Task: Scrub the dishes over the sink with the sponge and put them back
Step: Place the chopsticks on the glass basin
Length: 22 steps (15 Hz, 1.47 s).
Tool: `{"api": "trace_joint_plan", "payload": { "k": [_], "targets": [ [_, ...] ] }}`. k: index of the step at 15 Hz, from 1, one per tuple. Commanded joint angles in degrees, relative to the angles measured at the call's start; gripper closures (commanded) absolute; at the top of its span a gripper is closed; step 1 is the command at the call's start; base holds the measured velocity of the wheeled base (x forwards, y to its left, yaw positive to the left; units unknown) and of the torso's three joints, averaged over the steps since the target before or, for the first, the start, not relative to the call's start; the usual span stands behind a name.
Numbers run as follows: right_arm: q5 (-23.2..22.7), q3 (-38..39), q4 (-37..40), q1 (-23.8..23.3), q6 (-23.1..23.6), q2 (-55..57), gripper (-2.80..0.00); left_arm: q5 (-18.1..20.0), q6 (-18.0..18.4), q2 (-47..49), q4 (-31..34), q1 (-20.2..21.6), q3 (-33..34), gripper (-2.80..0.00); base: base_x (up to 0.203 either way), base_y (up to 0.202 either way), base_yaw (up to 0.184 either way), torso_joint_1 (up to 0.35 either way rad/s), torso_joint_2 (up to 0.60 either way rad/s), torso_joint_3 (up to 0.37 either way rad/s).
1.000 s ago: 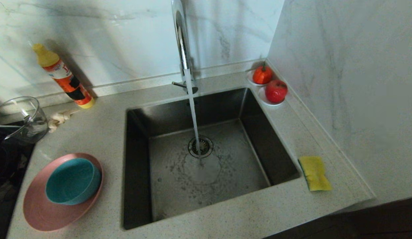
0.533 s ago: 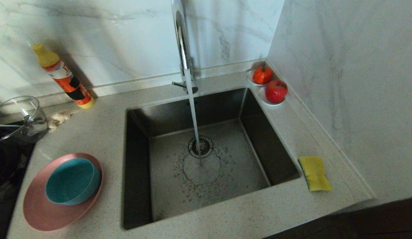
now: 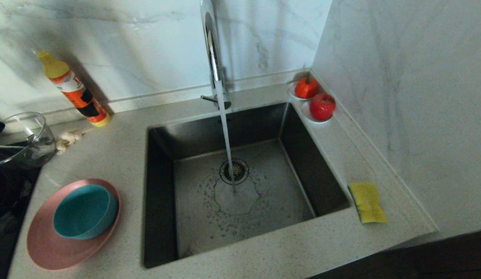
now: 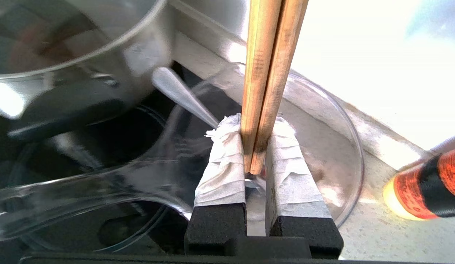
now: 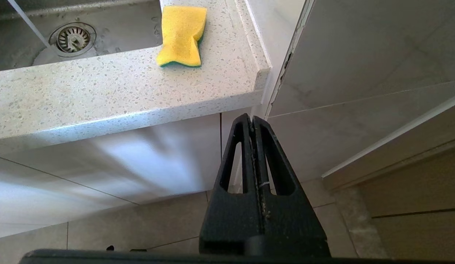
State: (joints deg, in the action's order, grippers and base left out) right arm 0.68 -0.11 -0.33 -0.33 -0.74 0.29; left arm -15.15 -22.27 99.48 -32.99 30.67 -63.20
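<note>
I should keep holding the wooden sticks with my left gripper and lower them about 5 cm first, then let go. They are above the glass jug's rim [image 3: 41, 120] [image 4: 354, 132], and they would drop if I opened now.
My left gripper [image 4: 254, 123] is shut on a pair of thin wooden sticks [image 4: 271, 55], pinched between its cloth-wrapped fingers [image 4: 222, 161] just above the clear glass jug [image 4: 322, 146]. The teal bowl [image 3: 83, 211] sits in the pink plate [image 3: 50, 252] on the counter left of the sink [image 3: 287, 193]. Water runs from the chrome tap [image 3: 211, 46] onto the sink floor just in front of the drain. The yellow sponge [image 3: 367, 202] lies on the counter right of the sink, also seen as the sponge [image 5: 181, 35] from below. My right gripper [image 5: 252, 117] hangs shut and empty below the counter edge.
An orange bottle [image 3: 72, 89] stands near the back wall, with a piece of ginger [image 3: 68, 139] by the glass jug [image 3: 27, 139]. A metal spoon [image 4: 183, 95] rests in the jug, beside a steel pot [image 4: 66, 36]. Two white saucers with red fruit [image 3: 314, 99] fill the back right corner.
At the head view's far left edge the dark left arm has shifted by the jug. The wet patch by the drain has stayed about the same size. Plate, bowl and sponge have not moved.
</note>
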Motion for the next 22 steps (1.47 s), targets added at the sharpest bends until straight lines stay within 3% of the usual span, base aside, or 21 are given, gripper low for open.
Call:
{"api": "trace_joint_plan", "payload": {
  "k": [1,6,21,22],
  "targets": [
    [0.0,0.0,0.0,0.0,0.0,0.1,0.0,0.2,-0.2,3.1,-0.2,-0.5,-0.8,0.0,0.0,0.0,0.0,0.0,0.0,0.0],
    [0.0,0.0,0.0,0.0,0.0,0.1,0.0,0.2,-1.2,6.8,0.1,-0.6,-4.3,0.0,0.0,0.0,0.0,0.0,0.0,0.0],
    [0.0,0.1,0.0,0.0,0.0,0.0,0.0,1.1,-2.3,9.4,2.5,-1.0,-5.8,0.0,0.0,0.0,0.0,0.0,0.0,0.0],
    [0.0,0.0,0.0,0.0,0.0,0.0,0.0,1.1,-2.3,9.3,3.6,-1.0,-6.0,-2.8,0.0,0.0,0.0,0.0,0.0,0.0]
  ]
}}
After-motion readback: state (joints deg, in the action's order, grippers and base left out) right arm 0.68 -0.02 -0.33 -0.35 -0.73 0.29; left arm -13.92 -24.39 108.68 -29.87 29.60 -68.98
